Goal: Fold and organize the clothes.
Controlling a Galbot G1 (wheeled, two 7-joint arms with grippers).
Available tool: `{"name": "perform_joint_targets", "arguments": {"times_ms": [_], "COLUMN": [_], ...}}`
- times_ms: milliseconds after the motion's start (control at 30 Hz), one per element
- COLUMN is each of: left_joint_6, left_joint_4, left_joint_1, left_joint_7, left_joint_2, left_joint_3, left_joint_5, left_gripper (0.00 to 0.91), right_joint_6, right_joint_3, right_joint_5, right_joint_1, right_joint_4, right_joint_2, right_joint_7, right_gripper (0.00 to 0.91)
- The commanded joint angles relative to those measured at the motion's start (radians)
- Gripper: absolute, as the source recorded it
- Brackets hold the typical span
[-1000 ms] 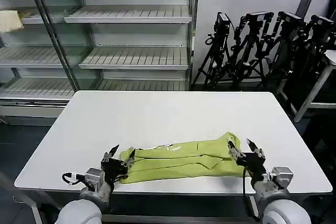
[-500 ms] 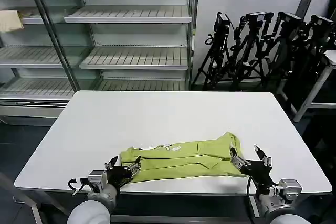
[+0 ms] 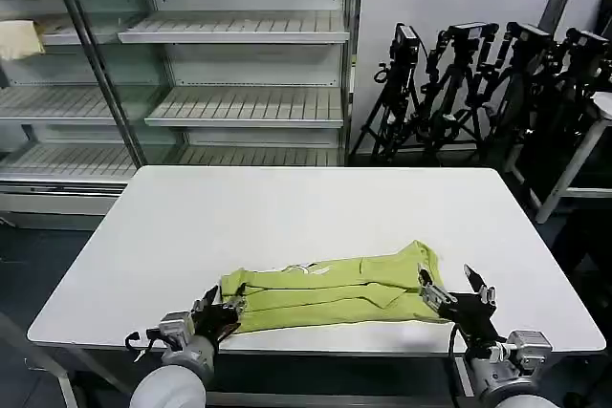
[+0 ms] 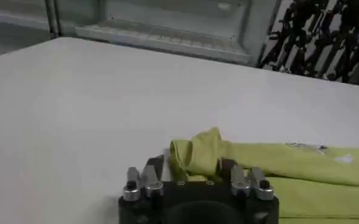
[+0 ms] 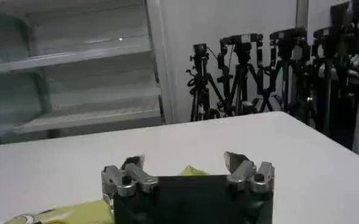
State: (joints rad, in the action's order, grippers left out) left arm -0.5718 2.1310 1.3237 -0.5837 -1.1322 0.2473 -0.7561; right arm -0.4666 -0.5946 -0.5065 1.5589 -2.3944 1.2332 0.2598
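I need to pinch the shirt by the bunched corner (image 3: 232, 283) (image 4: 199, 154) next with my left gripper. That corner stands up at the folded shirt's end while the rest lies flat.
The clothes are one lime T-shirt (image 3: 335, 291), folded into a long strip lying across the white table (image 3: 287, 207) near its front edge. My left gripper (image 3: 222, 311) is low at the strip's left end and closing on the shirt. In the left wrist view the bunched shirt corner (image 4: 197, 152) sits between the closing fingers of that gripper (image 4: 191, 165). My right gripper (image 3: 447, 284) is open just beyond the strip's right end, holding nothing. In the right wrist view a tip of the shirt (image 5: 193, 172) peeks over this gripper's body (image 5: 183, 161).
A glass-fronted shelving unit (image 3: 239, 74) stands behind the table, with a pale cream cloth (image 3: 19, 40) on a shelf at the far left. Black tripods (image 3: 478, 83) crowd the back right. The table's far half is bare white surface.
My left gripper has dropped toward the table, while the right one has stayed about as high. The right one has come off the shirt's right end. The shirt has hardly moved.
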Motion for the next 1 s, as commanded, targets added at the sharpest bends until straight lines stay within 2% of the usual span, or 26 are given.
{"name": "perform_joint_targets", "arguments": {"times_ms": [33, 300, 467, 833, 1000], "left_joint_6": [0.002, 0.035, 0.045, 0.02, 0.004], "left_joint_4": [0.008, 0.024, 0.047, 0.018, -0.01], "left_joint_1": [0.015, 0.012, -0.001, -0.063, -0.106], "left_joint_7": [0.005, 0.011, 0.008, 0.03, 0.034], "left_joint_2": [-0.029, -0.032, 0.0, 0.209, 0.271], "left_joint_3": [0.003, 0.038, 0.121, 0.416, 0.519], "left_joint_5": [-0.095, -0.151, -0.23, -0.434, -0.523], "left_gripper": [0.02, 0.02, 0.02, 0.02, 0.01], "right_joint_6": [0.001, 0.004, 0.004, 0.01, 0.026], "right_joint_3": [-0.007, -0.013, -0.023, -0.047, -0.047], "right_joint_5": [0.001, 0.003, 0.002, 0.004, 0.033], "right_joint_1": [0.009, 0.021, 0.03, 0.04, 0.047], "right_joint_4": [-0.013, -0.027, -0.038, -0.051, -0.057], "right_joint_2": [0.001, 0.015, 0.018, 0.02, 0.024], "right_joint_7": [0.001, 0.005, 0.006, 0.005, 0.001], "right_gripper": [0.907, 0.907, 0.907, 0.907, 0.907]}}
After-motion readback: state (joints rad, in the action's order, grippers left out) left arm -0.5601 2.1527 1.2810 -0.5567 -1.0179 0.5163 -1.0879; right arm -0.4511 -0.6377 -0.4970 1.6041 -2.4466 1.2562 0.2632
